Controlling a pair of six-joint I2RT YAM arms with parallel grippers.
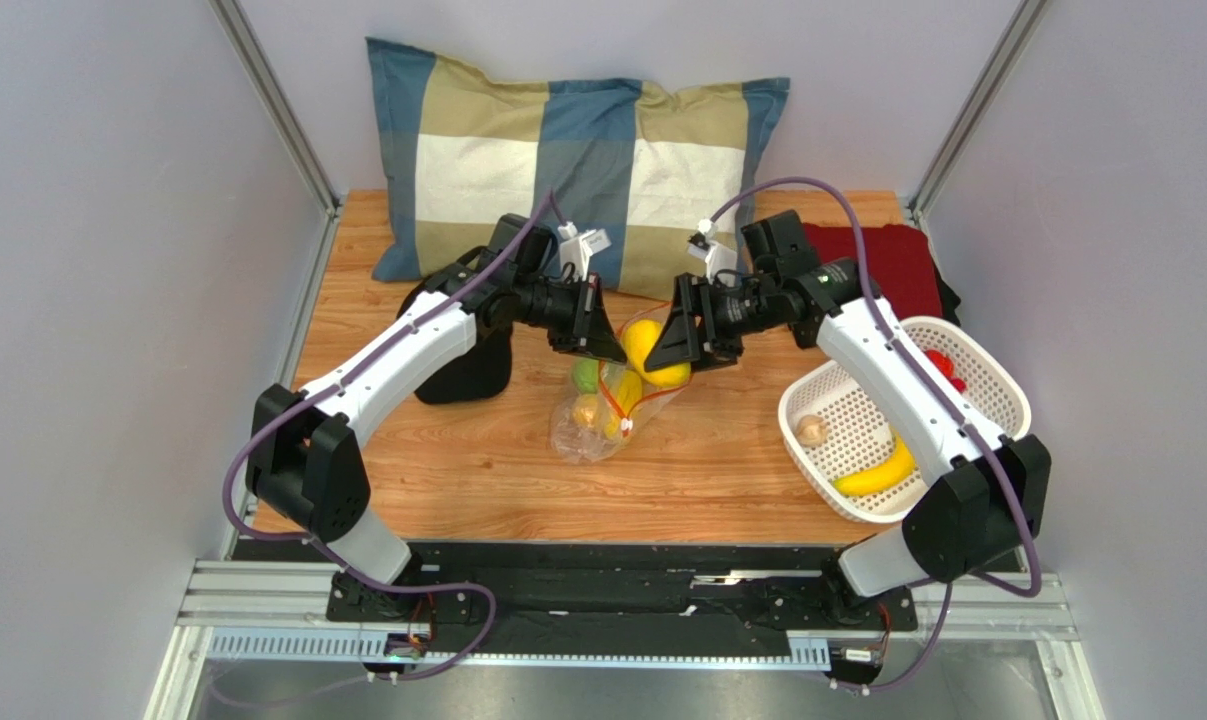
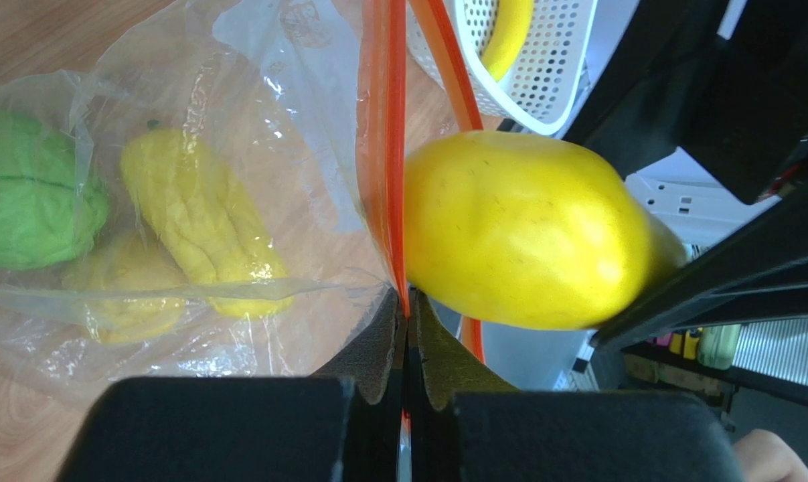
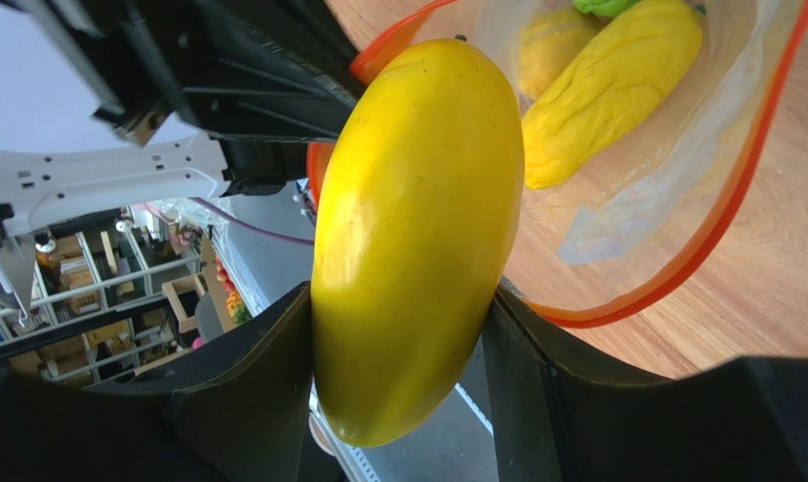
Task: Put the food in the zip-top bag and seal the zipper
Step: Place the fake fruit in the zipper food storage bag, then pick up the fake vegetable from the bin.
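Observation:
The fruit is mostly outside the bag's orange-red zipper opening; my right gripper must lower it about 6 cm and move it about 3 cm to the left into the bag before letting go, or it would fall short of the bag (image 1: 594, 413).
The clear zip-top bag (image 1: 594, 413) lies mid-table with its orange-red zipper (image 2: 386, 151) mouth lifted. My left gripper (image 1: 606, 342) is shut on the zipper strip (image 2: 406, 301) and holds the mouth up. My right gripper (image 1: 681, 360) is shut on a smooth yellow mango-like fruit (image 3: 418, 231) at the open mouth (image 3: 679, 271); the fruit also shows in the left wrist view (image 2: 523, 236). Inside the bag lie a green piece (image 2: 31, 191) and bumpy yellow pieces (image 2: 202, 221). A banana (image 1: 880, 477), a beige round piece (image 1: 814, 429) and a red piece (image 1: 943, 365) sit in the basket.
A white perforated basket (image 1: 1000, 393) stands at the right. A checked pillow (image 1: 579, 158) lies at the back, a dark red cloth (image 1: 902, 263) at the back right. A black object (image 1: 467, 372) sits under the left arm.

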